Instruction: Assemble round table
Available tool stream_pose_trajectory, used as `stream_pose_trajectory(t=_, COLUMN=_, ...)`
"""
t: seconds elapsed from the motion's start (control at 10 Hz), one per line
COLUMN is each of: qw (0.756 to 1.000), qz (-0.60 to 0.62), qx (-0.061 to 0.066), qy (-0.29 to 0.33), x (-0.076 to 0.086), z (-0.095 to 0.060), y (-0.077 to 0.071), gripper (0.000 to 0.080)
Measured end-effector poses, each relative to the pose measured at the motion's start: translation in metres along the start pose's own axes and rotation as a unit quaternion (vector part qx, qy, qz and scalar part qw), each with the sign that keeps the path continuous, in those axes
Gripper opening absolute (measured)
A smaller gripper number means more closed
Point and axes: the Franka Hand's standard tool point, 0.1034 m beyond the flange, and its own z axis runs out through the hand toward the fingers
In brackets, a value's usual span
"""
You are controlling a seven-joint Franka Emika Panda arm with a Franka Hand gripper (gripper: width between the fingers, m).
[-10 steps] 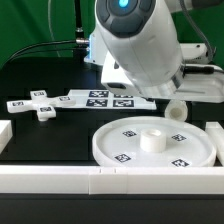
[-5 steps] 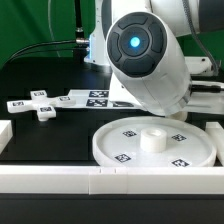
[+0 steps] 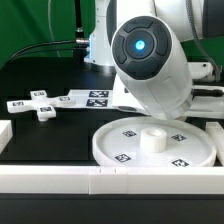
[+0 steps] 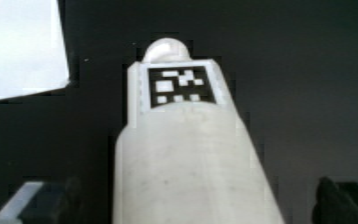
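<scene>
In the wrist view my fingers reach down beside the leg's thick body, so it is time to close my gripper. Closing now would catch the leg.
The large round disc [image 3: 108,150] lies flat near the front, with a raised hub [image 3: 153,139] at its centre. The small cross-shaped piece [image 3: 40,106] lies at the exterior view's left. The short cylindrical leg [image 4: 185,130] shows only in the wrist view, lying lengthwise on the dark table with a tag near its far end. My gripper [image 4: 179,202] is over it and open: one dark finger [image 4: 28,200] on each side, both clear of the leg. In the exterior view the arm's body hides the gripper and the leg.
The marker board [image 3: 92,98] lies behind the disc. White border blocks run along the front [image 3: 90,181], the left [image 3: 4,136] and the right [image 3: 214,129]. A white surface [image 4: 16,50] shows at the wrist view's corner.
The arm has swung down and toward the camera. It now covers the leg, which a second ago lay in plain sight behind the disc on the exterior view's right.
</scene>
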Motion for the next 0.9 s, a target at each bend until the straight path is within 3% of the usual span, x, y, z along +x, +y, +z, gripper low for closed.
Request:
stream_pose_trajectory(t=0.1, qw=1.000, qz=-0.001, qx=0.000, qy=0.001, x=0.001, z=0.000, y=0.000, gripper=0.0649)
stream_pose_trajectory(t=0.2, qw=1.000, qz=-0.002, qx=0.001, qy=0.004, x=0.002, z=0.000, y=0.000, gripper=0.0517)
stream_pose_trajectory(t=0.3, qw=1.000, qz=-0.002, qx=0.001, qy=0.006, x=0.003, z=0.000, y=0.000, gripper=0.0517)
stream_pose_trajectory(t=0.4, qw=1.000, qz=-0.003, qx=0.001, qy=0.006, x=0.003, z=0.000, y=0.000, gripper=0.0406)
stream_pose_trajectory(t=0.9, qw=1.000, qz=-0.011, qx=0.005, qy=0.004, x=-0.007, z=-0.015, y=0.003, gripper=0.0406)
